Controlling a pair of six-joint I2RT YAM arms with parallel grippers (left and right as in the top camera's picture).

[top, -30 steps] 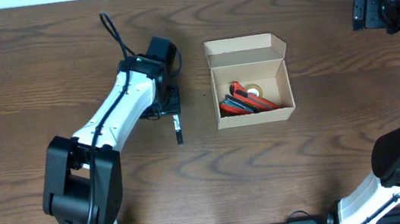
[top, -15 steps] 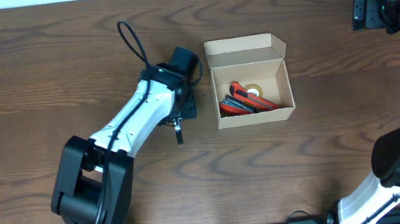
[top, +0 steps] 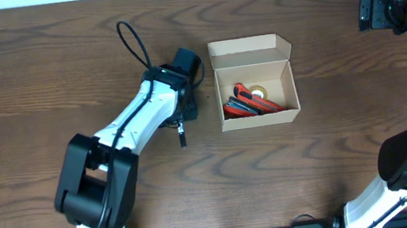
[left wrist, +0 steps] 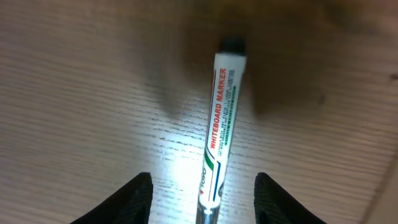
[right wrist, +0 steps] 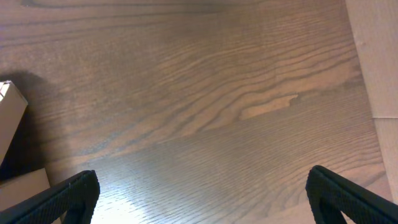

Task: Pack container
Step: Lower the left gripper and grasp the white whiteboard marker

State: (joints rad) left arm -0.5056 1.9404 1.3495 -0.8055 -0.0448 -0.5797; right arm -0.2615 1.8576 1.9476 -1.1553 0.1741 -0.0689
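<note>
The left gripper isn't ready to close on the whiteboard marker yet and should go down first: the gripper's fingers are above the marker's white body, away from their shadows.
The container is a small tan cardboard box at the table's middle, its lid flap open toward the back. Red and black utility knives lie inside it. A white whiteboard marker with a black cap lies on the table left of the box. My left gripper hovers over it. In the left wrist view the marker runs between the two black fingers, with a gap on each side; the left gripper is open. My right gripper is at the far right back, and in its wrist view the right gripper is wide open over bare wood.
A small pale round item also sits inside the box. A corner of the box shows at the left edge of the right wrist view. A black cable loops above the left arm.
My left arm has swung right, toward the box, its wrist now over the marker. The marker has stayed where it lay. The right arm has not moved.
</note>
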